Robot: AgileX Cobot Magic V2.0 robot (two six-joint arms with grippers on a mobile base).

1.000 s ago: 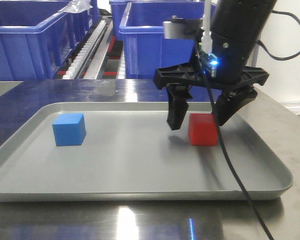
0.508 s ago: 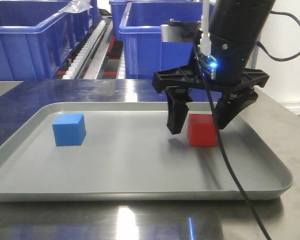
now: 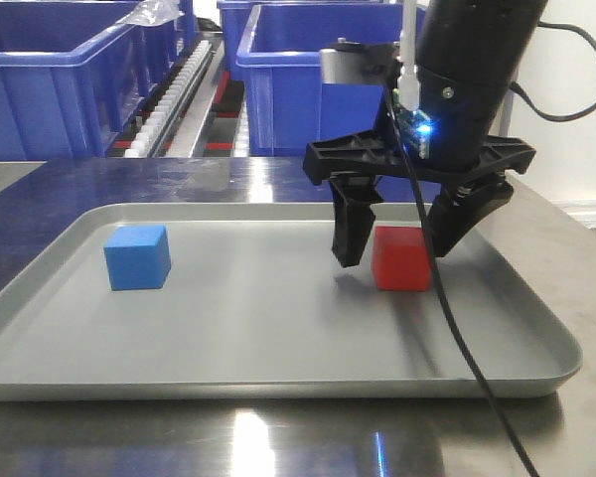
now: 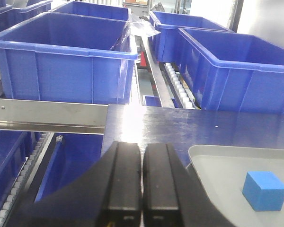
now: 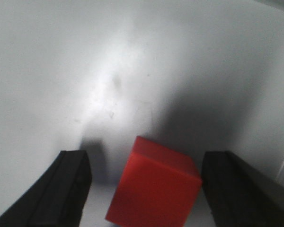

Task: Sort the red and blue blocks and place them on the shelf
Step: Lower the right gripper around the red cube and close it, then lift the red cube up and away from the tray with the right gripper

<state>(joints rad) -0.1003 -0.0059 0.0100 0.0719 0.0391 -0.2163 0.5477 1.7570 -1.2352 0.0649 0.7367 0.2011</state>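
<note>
My right gripper grabs the red block next by its opposite sides, so the block can be sorted onto the shelf.
The red block rests on the grey tray, right of centre. My right gripper is open and straddles it, one black finger on each side, neither clearly touching. The blue block sits on the tray's left part. My left gripper is shut and empty, hovering left of the tray near the table's edge. The shelf with its metal rail, white rollers and blue bins stands behind the table.
Large blue bins fill the shelf, with roller tracks between them. The steel tabletop surrounds the tray. A black cable from the right arm hangs over the tray's right side.
The right gripper shifted slightly left and settled around the red block, which moved barely left. The blue block stayed put.
</note>
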